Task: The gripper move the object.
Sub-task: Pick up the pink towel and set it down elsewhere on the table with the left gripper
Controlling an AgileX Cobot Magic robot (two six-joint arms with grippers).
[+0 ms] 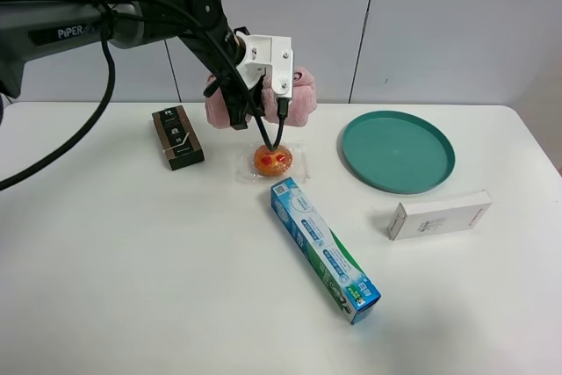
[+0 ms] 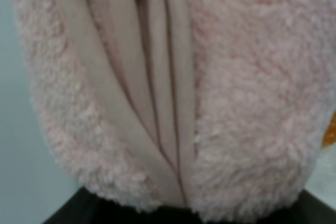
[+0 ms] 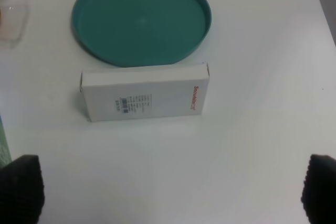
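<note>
The pink towel's lower edge hangs above the tabletop behind the pastry, so it's too early to let go. My left gripper should keep hold of the towel and lower it about 8 cm first, until the towel touches down.
The pink rolled towel is at the back of the table, behind the orange wrapped pastry. My left gripper, with its white end piece, is shut on the towel's middle, and the towel's ends stick out on both sides. The towel fills the left wrist view, but black shows at the bottom. I cannot tell whether the towel touches the table. My right gripper is open and empty above the table, in front of a white box.
A teal plate lies at the back right, also in the right wrist view. The white box lies in front of it. A blue toothpaste box lies in the middle and a dark box at the left.
</note>
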